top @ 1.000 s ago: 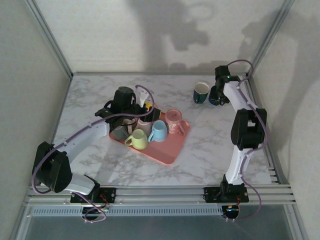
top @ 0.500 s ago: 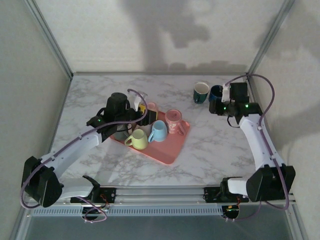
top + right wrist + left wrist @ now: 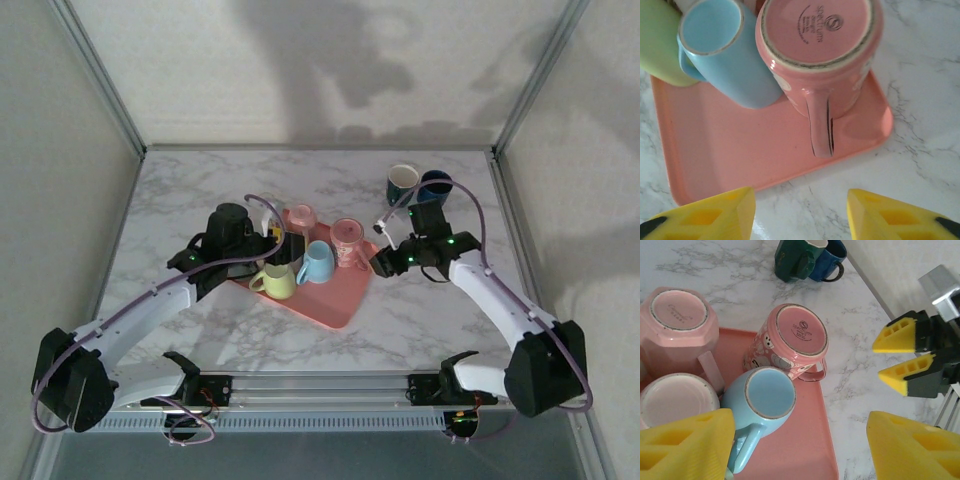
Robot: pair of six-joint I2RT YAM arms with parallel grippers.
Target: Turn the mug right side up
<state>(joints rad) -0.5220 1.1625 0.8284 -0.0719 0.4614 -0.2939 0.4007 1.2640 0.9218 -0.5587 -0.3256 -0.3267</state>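
My right gripper should next grab the patterned mug by its handle near the mug's base, so the rest of the handle stays free for my left gripper to take.
Several mugs stand upside down on the pink tray (image 3: 335, 300). The pink patterned mug (image 3: 348, 240) (image 3: 817, 35) sits at the tray's right end, base up, its handle (image 3: 820, 125) pointing at my right gripper (image 3: 383, 262) (image 3: 800, 217). That gripper is open and holds nothing, hovering just off the tray's right edge. The light blue mug (image 3: 316, 262) (image 3: 765, 392) leans against the patterned one. My left gripper (image 3: 278, 245) (image 3: 800, 450) is open over the tray's left half, above the pale mug, with nothing in it.
A green mug (image 3: 276, 280), a pink faceted mug (image 3: 300, 217) (image 3: 677, 317) and a pale mug (image 3: 677, 400) also sit inverted on the tray. A teal mug (image 3: 402, 185) and a dark blue mug (image 3: 435, 185) stand upright at the back right. Frame posts line the table's sides.
My right arm left the dark blue mug beside the teal one and swung down-left to the tray's right edge. My left arm drew back slightly toward the near left.
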